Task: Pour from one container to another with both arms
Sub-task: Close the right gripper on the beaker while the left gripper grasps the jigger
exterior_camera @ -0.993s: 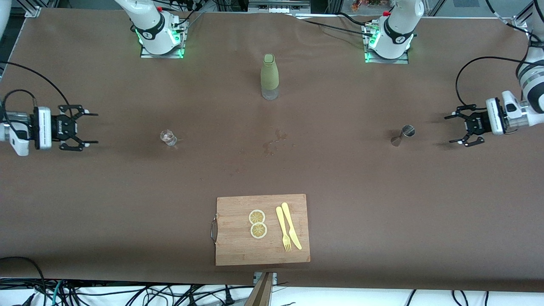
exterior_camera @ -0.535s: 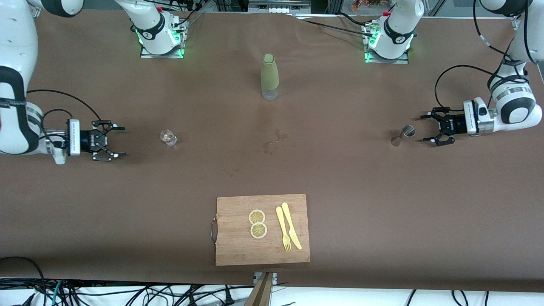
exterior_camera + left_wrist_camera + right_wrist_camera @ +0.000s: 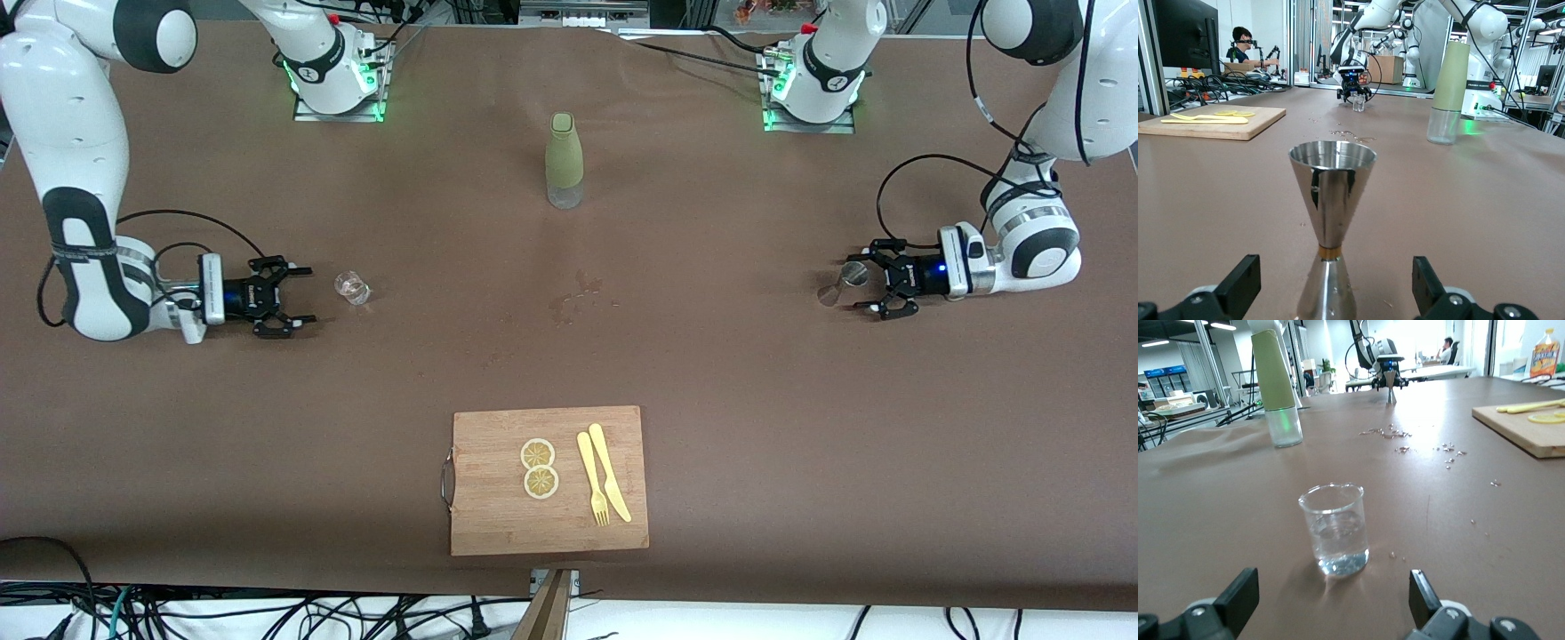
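My right gripper picks up the small glass by its side (image 3: pixel 1341 538) next, so that the small clear glass's open rim (image 3: pixel 1331 499) stays free for the pour.
A steel hourglass-shaped jigger (image 3: pixel 843 283) stands upright toward the left arm's end of the table. My left gripper (image 3: pixel 867 284) is open at table height right beside it. In the left wrist view the jigger (image 3: pixel 1331 220) rises between the two spread fingers (image 3: pixel 1238 287), touching neither. A small clear glass (image 3: pixel 352 287) with a little liquid stands toward the right arm's end. My right gripper (image 3: pixel 302 298) is open and low, a short way from it. In the right wrist view the glass (image 3: pixel 1335 530) stands just ahead of the gap between the fingertips (image 3: pixel 1425 595).
A tall olive-green bottle (image 3: pixel 564 160) with a clear base stands mid-table near the arm bases. Spilled drops (image 3: pixel 578 298) spot the brown cloth at the centre. A wooden cutting board (image 3: pixel 498 524) with two lemon slices, a yellow fork and knife lies near the front camera.
Both arms have swung in from the table's ends and dropped lower. The left gripper has reached the jigger; the right gripper has closed most of the distance to the glass.
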Motion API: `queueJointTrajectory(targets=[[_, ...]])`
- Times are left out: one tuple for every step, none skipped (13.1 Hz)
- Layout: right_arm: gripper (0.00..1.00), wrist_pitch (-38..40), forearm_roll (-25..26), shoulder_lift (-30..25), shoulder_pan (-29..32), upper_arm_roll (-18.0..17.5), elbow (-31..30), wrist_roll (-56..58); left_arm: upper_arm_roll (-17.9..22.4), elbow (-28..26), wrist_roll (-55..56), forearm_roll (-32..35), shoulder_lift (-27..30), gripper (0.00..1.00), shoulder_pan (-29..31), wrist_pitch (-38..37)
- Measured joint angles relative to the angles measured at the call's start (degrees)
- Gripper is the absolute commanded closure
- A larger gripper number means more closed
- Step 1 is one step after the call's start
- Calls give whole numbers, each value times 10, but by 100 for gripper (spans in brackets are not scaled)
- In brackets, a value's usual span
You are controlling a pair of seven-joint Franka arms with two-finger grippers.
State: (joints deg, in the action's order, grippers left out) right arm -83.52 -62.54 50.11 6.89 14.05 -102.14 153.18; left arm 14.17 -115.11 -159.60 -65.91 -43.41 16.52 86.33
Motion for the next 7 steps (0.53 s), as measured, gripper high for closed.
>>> queueJointTrajectory(targets=[[0, 0, -16, 9, -5, -4, 0, 10, -1, 1, -1, -2, -1, 2, -2, 0], [0, 0, -35, 18, -10, -7, -1, 20, -3, 2, -1, -4, -1, 8, -3, -1], [0, 0, -50, 25, -17, -10, -1, 25, -5, 2, -4, -7, -1, 10, -3, -1], [0, 1, -59, 30, -23, -13, -1, 26, -6, 2, -7, -12, -1, 13, -3, -1], [0, 1, -63, 32, -28, -17, -1, 26, -8, 2, -10, -20, -1, 15, -5, -1], [0, 1, -63, 33, -32, -21, -1, 26, -9, 2, -11, -27, -3, 18, -8, -1], [0, 1, -63, 33, -36, -25, -1, 26, -9, 3, -13, -31, -5, 18, -11, -1]])
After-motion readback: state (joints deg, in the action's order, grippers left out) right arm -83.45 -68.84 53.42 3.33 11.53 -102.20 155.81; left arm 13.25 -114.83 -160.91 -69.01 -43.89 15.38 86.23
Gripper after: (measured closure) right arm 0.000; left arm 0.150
